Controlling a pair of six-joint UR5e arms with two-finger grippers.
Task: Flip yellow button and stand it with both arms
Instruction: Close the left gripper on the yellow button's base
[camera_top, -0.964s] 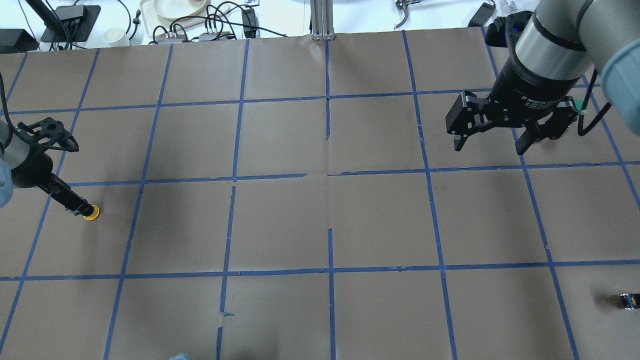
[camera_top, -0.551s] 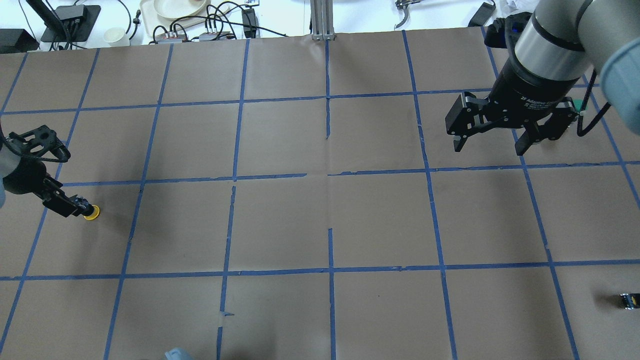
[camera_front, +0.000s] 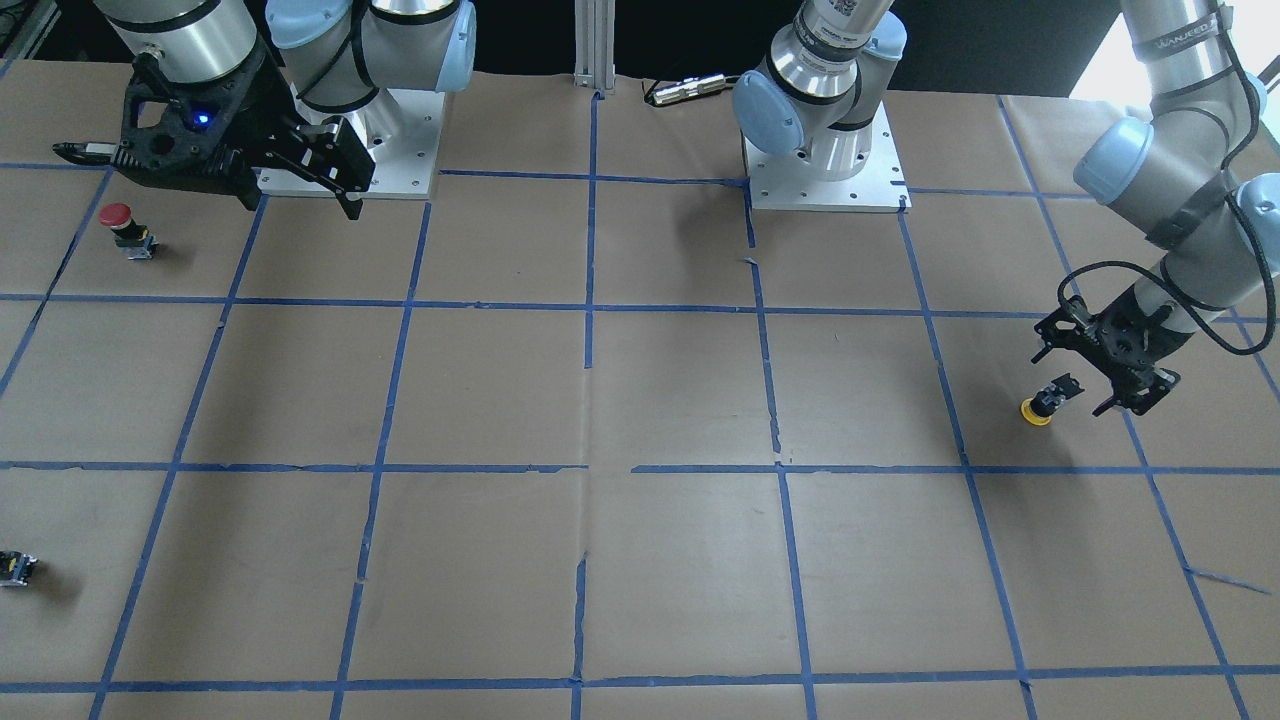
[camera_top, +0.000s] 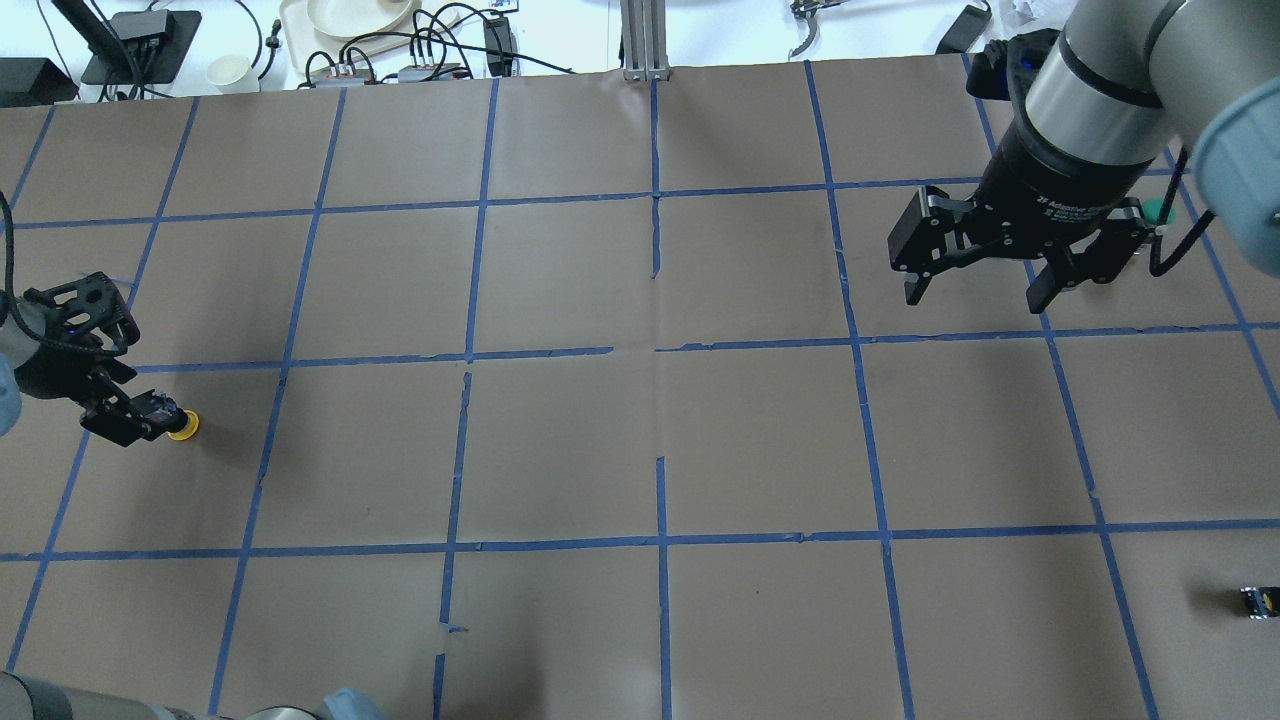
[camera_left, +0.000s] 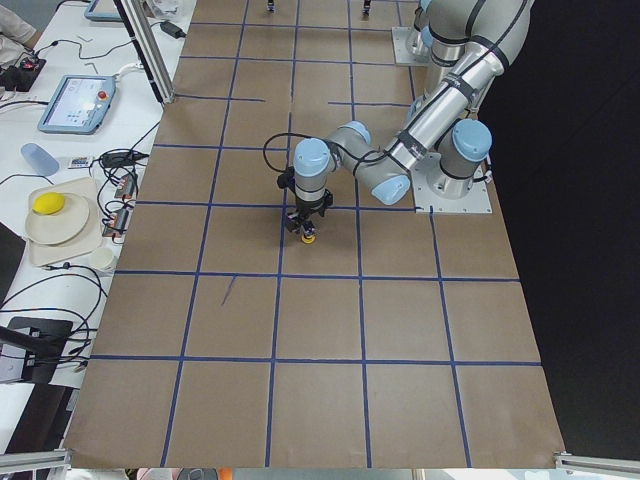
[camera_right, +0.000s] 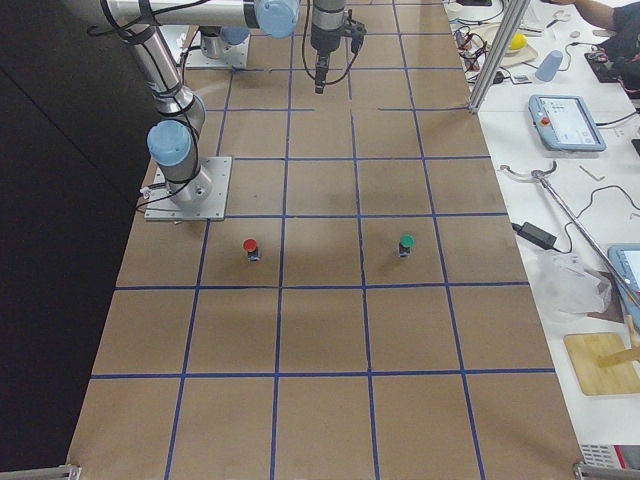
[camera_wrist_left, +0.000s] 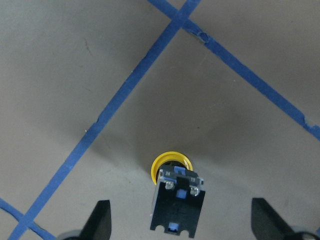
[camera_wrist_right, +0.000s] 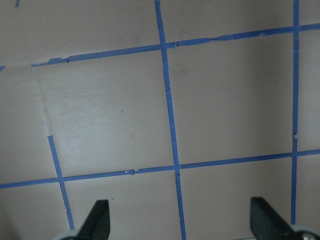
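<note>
I will next grip the black-grey body (camera_front: 1058, 392) with my left gripper, so the button's yellow cap (camera_front: 1034, 414) stays free for the other arm.
The yellow button (camera_top: 182, 427) rests at the table's far left with its yellow cap on the paper and its black-grey body (camera_wrist_left: 177, 207) pointing up toward the left wrist camera. It also shows in the front view (camera_front: 1036, 411) and the left side view (camera_left: 309, 236). My left gripper (camera_top: 138, 411) is open, its fingers (camera_wrist_left: 101, 221) apart on either side of the button body without touching it. My right gripper (camera_top: 978, 292) is open and empty, held above the table at the far right. Its wrist view shows only paper and tape between its fingertips (camera_wrist_right: 100, 220).
A red-capped button (camera_front: 118, 225) and a green-capped one (camera_right: 406, 243) stand near the right arm. The red one's body shows at the near right edge of the top view. The arm bases (camera_front: 825, 170) sit at the robot's side. Clutter lies beyond the far edge.
My left gripper, already open a second ago, has come down and shifted slightly. The button stays in place. The right arm has barely moved.
</note>
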